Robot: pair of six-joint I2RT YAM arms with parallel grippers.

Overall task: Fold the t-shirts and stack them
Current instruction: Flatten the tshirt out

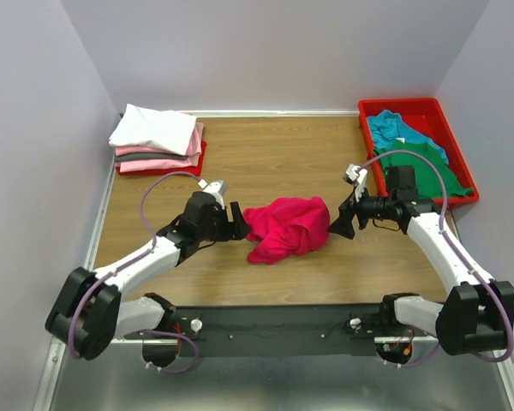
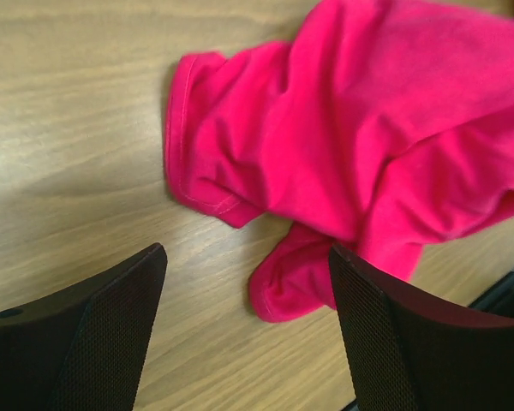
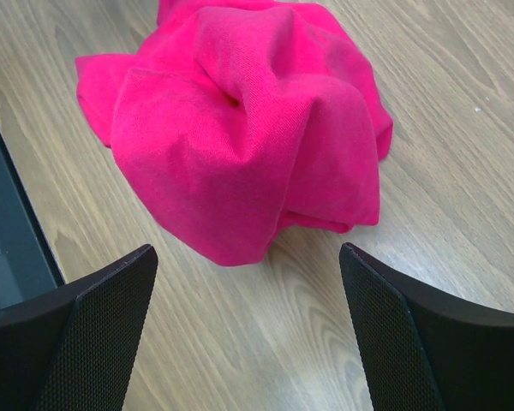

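I should next pinch the crumpled crimson-pink t-shirt with my right gripper by its outer folded edge (image 1: 326, 226), opposite the sleeve end (image 1: 249, 221), to spread it for folding.
A crumpled crimson-pink t-shirt (image 1: 287, 226) lies in a heap at the middle of the wooden table; it also shows in the left wrist view (image 2: 368, 137) and the right wrist view (image 3: 248, 128). My left gripper (image 1: 238, 221) is open and empty just left of the heap, a sleeve end (image 2: 295, 278) lying between its fingers. My right gripper (image 1: 338, 223) is open and empty just right of the heap. Folded white, grey and pale pink t-shirts (image 1: 158, 137) are stacked at the back left. Teal (image 1: 392, 130) and green (image 1: 428, 171) t-shirts lie in a tray.
A red plastic tray (image 1: 433, 111) at the back right holds the teal and green shirts. A flat red tray (image 1: 200, 159) sits under the folded stack. Walls enclose the table on three sides. A black rail (image 3: 8, 248) runs along the near edge.
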